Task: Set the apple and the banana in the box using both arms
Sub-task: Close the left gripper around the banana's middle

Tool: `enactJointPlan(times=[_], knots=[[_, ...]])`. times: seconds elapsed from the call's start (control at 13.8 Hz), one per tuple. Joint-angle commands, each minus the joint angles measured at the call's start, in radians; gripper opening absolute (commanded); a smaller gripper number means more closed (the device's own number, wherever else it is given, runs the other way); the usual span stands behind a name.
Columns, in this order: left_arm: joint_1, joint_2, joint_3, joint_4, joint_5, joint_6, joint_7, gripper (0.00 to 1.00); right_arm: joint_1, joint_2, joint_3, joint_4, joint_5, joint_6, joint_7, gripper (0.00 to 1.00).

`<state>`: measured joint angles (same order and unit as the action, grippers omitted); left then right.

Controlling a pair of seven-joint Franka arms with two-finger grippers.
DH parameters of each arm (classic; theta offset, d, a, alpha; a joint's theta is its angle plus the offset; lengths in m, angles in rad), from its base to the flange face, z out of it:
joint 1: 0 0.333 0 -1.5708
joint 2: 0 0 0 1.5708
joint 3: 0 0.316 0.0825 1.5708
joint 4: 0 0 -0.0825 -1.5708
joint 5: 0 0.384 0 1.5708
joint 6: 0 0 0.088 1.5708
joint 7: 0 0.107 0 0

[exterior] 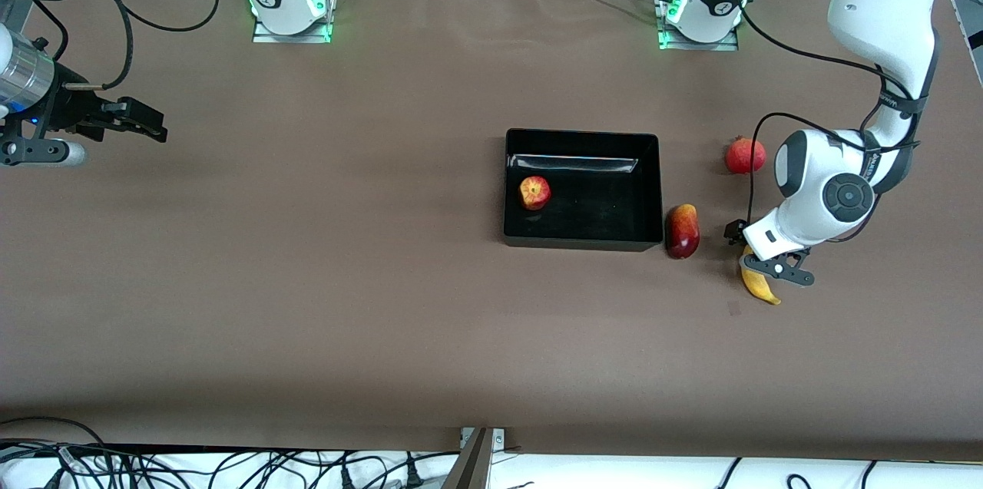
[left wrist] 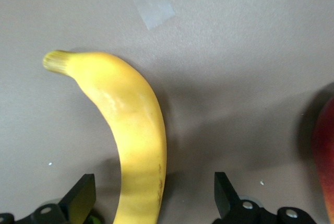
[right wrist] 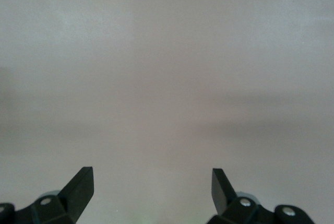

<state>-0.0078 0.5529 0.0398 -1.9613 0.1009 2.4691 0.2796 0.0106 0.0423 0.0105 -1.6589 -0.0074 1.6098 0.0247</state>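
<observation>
My left gripper's fingers reach down on either side of the yellow banana, so it is now time to close on the banana.
The apple (exterior: pixel 535 192) lies in the black box (exterior: pixel 584 135), near the wall toward the right arm's end. The banana (exterior: pixel 760 287) lies on the table beside the box, toward the left arm's end. My left gripper (exterior: pixel 768 262) is low over the banana and open. In the left wrist view the banana (left wrist: pixel 133 130) runs between the fingers of the left gripper (left wrist: pixel 152 182), and neither finger touches it. My right gripper (exterior: pixel 146 124) is open and empty over bare table at the right arm's end; the right arm waits. The right wrist view shows the gripper (right wrist: pixel 151 174) and only tabletop.
A dark red-and-yellow mango (exterior: pixel 682 231) lies against the box's wall, between the box and the banana; its edge shows in the left wrist view (left wrist: pixel 326 156). A round red pomegranate (exterior: pixel 745 155) lies farther from the front camera. A tape patch (left wrist: pixel 152 3) is near the banana's tip.
</observation>
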Motion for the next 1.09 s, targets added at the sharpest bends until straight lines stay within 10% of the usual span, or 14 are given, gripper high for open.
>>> enactJointPlan(times=[0.0,0.15,0.22,1.02], knots=[[-0.001,0.024,0.006,0.016,0.022,0.014,0.018,1.0,0.003,0.004,-0.006,0.013,0.023,0.007,-0.009,1.0],[-0.003,0.022,0.006,0.015,0.022,0.007,0.016,0.15,0.006,-0.002,0.0,0.011,0.024,0.006,-0.009,1.0],[-0.003,0.021,0.006,0.015,0.022,0.005,0.006,0.0,0.006,-0.001,0.0,0.011,0.024,0.007,-0.009,1.0],[-0.157,-0.212,-0.031,0.016,-0.223,-0.214,-0.075,0.0,0.005,-0.002,-0.007,0.011,0.023,-0.001,-0.023,1.0]])
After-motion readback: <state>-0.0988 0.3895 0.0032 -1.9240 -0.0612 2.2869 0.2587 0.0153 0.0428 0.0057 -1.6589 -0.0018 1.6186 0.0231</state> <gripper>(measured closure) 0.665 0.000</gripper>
